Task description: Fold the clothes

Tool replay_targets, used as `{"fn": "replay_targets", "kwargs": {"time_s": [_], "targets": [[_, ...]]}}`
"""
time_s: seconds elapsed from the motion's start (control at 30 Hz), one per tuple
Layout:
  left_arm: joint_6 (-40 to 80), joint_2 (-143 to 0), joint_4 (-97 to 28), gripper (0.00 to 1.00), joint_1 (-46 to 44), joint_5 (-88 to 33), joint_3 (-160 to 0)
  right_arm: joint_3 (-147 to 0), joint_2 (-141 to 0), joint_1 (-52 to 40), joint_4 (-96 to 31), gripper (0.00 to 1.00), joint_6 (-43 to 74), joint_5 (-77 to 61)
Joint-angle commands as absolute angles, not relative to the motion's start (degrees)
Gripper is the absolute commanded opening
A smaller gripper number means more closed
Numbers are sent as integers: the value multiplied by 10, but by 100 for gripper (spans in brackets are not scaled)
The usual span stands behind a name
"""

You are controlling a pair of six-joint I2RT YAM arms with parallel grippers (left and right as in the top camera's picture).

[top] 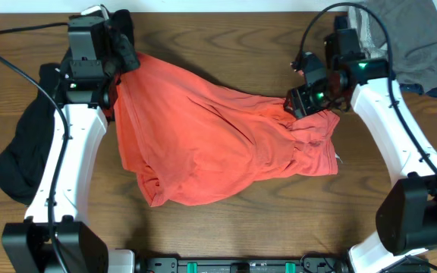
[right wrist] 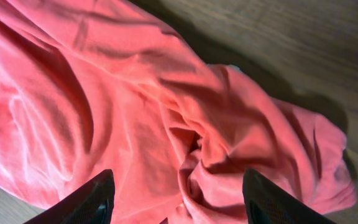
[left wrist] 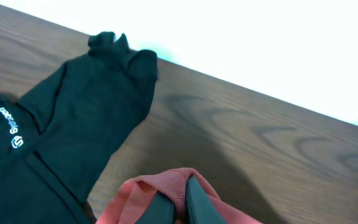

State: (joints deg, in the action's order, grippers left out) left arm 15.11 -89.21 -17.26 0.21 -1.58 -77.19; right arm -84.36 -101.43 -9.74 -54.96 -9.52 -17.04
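Note:
Next, my right gripper grips the wrinkled fold at the garment's bunched end, opposite my left gripper, to stretch the coral-red garment (top: 218,140) straight and fold it.
A coral-red garment (top: 218,140) lies crumpled across the middle of the wooden table. My left gripper (top: 127,59) is shut on its upper left edge; the left wrist view shows the hem (left wrist: 180,186) pinched between the fingers (left wrist: 180,208). My right gripper (top: 303,105) is open just above the garment's bunched right end. In the right wrist view its two fingers (right wrist: 179,199) straddle wrinkled red cloth (right wrist: 216,155) without holding it.
A black garment (top: 21,152) lies at the left under my left arm, also in the left wrist view (left wrist: 48,143). A grey garment (top: 408,38) sits at the back right corner. Bare wood (top: 264,220) shows in front of the red garment.

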Motion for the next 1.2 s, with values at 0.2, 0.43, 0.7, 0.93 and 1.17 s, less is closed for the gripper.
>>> {"fn": "replay_targets", "kwargs": {"time_s": [0.2,0.43,0.7,0.93,1.17], "targets": [[135,-870,-161,6,3,-15,-786,-770,-1023,-113,-479,63,-67,-89],[131,-860,-157,6,3,-15,-786,-693,-1023,-113,-353,28,-69,-88],[131,-848,-162,6,3,-15,-786,-657,-1023,-117,-304,25,-74,-108],[131,-848,-164,6,3,-15,-786,-658,-1023,-116,-261,1,-73,-108],[131,-843,-165,6,3,-15,-786,-727,-1020,-106,-249,1,-77,-98]]}}
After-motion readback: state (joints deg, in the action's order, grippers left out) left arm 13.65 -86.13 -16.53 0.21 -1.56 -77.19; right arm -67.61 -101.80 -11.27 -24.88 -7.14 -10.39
